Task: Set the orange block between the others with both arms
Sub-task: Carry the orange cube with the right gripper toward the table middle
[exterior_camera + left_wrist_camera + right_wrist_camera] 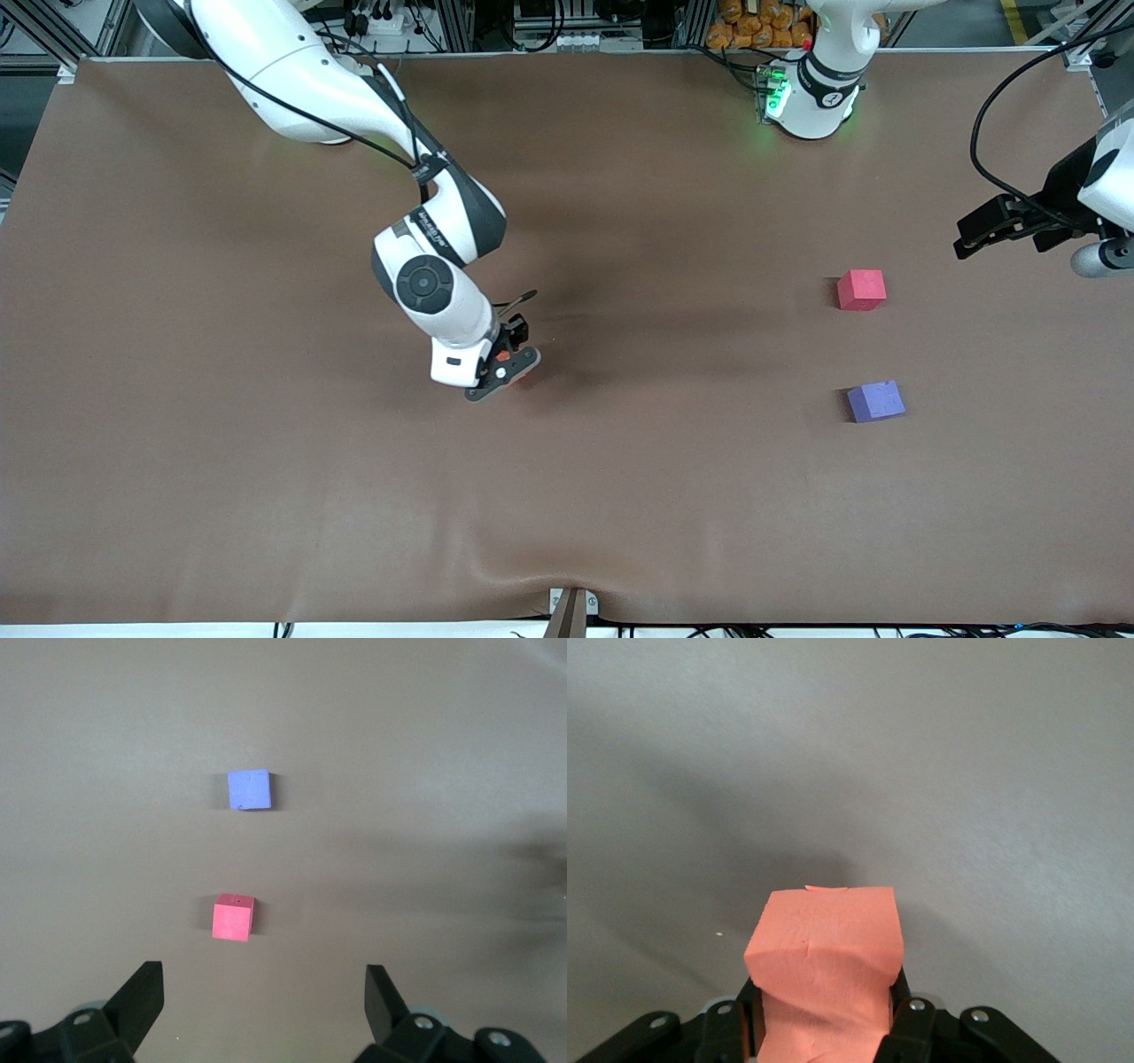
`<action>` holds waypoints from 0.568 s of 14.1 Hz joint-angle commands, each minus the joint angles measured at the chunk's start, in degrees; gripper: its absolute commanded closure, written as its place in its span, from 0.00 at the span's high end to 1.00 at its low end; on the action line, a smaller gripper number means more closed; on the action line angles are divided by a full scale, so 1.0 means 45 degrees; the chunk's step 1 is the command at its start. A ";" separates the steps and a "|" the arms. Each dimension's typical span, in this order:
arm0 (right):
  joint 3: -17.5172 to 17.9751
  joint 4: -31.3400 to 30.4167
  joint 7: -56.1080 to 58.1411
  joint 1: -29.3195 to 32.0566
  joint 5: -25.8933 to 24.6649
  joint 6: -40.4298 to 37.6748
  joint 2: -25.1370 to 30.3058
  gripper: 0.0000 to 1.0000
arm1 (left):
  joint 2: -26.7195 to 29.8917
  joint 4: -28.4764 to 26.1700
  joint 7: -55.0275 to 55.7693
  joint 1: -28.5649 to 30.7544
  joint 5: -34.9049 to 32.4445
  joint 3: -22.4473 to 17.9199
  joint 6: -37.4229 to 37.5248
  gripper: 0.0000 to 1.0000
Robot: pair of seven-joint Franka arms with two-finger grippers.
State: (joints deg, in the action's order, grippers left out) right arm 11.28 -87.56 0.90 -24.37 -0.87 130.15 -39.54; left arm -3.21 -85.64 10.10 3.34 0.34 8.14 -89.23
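Note:
My right gripper needs to keep holding the block, because the orange block (824, 966) is still above its shadow on the tabletop. I should move it about 7 cm toward the middle of the table and lower it about 5 cm first, then let go.
My right gripper (512, 361) is shut on the orange block (824, 966), squeezing it between its fingers low over the brown table, a little short of the middle; in the front view only a sliver of the orange block (523, 377) shows under the hand. The pinkish-red cube (861, 290) and the purple-blue cube (876, 400) sit apart toward the left arm's end, the purple-blue one nearer the front camera. My left gripper (983, 232) hangs open and empty above that end of the table. Its wrist view shows the pinkish-red cube (234, 917) and the purple-blue cube (249, 789) past its spread fingers (142, 997).
The brown table cover (266, 496) is wrinkled near its front edge. A black cable (997, 115) loops down by the left arm. Both arm bases stand along the edge farthest from the front camera.

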 commanded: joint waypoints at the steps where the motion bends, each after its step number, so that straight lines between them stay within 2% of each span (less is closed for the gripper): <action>1: -0.0104 0.0862 0.0111 -0.0578 -0.0897 -0.0114 -0.0451 0.00 | -0.0205 0.0067 0.0040 -0.0213 -0.0154 0.0027 -0.0287 1.00; 3: -0.0104 0.0902 0.0093 -0.0891 -0.1756 0.0061 -0.0549 0.00 | -0.0341 0.0086 0.0060 -0.0389 -0.0154 0.0027 -0.0326 1.00; 8: -0.0104 0.0883 -0.0528 -0.1048 -0.1761 0.0101 -0.0706 0.00 | -0.0713 0.0106 0.0060 -0.0682 -0.0193 0.0280 -0.0580 1.00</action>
State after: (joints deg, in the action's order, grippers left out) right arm 11.17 -85.44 0.68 -28.75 -7.42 130.57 -41.58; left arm -6.21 -85.68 10.10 0.78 0.34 8.98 -91.53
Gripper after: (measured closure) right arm 0.458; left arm 0.000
